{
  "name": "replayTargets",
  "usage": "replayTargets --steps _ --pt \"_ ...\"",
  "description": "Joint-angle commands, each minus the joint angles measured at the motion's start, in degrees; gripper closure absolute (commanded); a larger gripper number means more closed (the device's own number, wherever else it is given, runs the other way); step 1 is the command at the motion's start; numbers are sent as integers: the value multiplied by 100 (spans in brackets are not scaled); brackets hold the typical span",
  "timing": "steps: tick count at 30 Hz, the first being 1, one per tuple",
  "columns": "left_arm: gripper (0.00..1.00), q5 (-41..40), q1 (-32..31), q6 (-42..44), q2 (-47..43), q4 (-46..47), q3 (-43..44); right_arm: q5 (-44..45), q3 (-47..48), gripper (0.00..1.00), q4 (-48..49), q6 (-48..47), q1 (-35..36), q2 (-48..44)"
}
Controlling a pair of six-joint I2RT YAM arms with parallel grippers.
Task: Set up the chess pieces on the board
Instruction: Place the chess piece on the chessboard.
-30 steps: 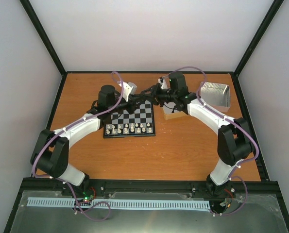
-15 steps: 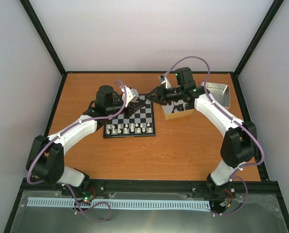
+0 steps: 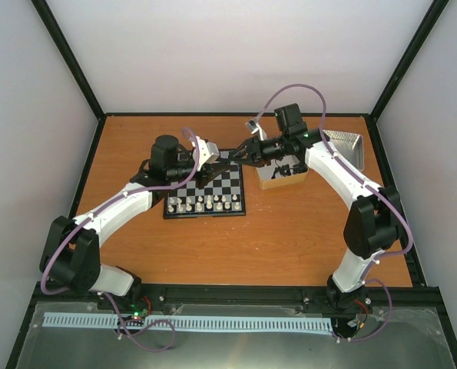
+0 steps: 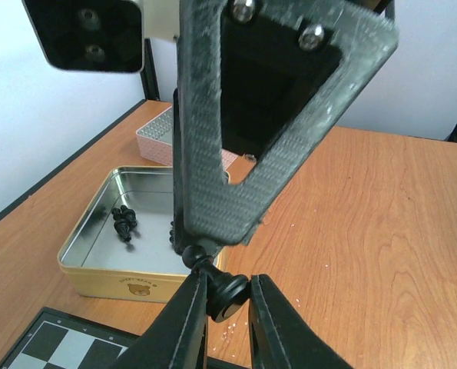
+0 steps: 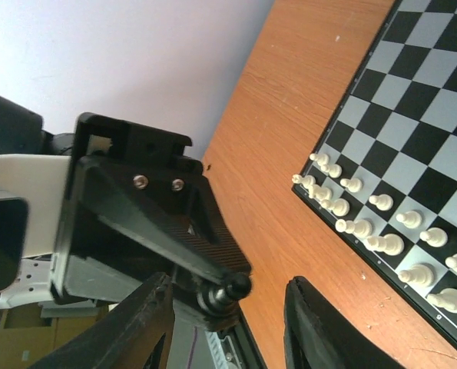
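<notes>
The black pawn's base stays free to set the pawn upright on the board (image 5: 412, 100), because my right gripper will next grab the pawn by its round head (image 5: 237, 286).
My left gripper (image 4: 222, 309) is shut on the base of one black chess piece (image 4: 230, 292), a pawn held on its side in the air. In the top view my left gripper (image 3: 217, 162) and my right gripper (image 3: 236, 159) meet tip to tip above the far edge of the board (image 3: 230, 184). My right gripper (image 5: 228, 284) is open, its jaws wide apart on either side of that pawn (image 5: 239, 286). Several more black pieces (image 4: 124, 224) lie in a gold tin (image 4: 97, 273). White pieces (image 5: 382, 223) fill the board's (image 5: 412, 100) two near rows.
The gold tin (image 3: 271, 183) stands just right of the board. A silver tin tray (image 3: 343, 150) sits at the back right corner and also shows behind the gold tin in the left wrist view (image 4: 155, 132). Bare wooden table surrounds the board.
The right gripper has moved only a little, still at the left gripper. The left gripper has shifted only slightly, and the two still meet.
</notes>
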Motion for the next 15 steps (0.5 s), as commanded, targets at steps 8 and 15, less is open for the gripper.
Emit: replayTargets --steps 8,15 --pt "84 204 -40 207 -101 113 52 -182 -45 79 463 307 157 216" --pt "77 15 -41 117 -169 143 -29 17 -200 97 797 560 159 154"
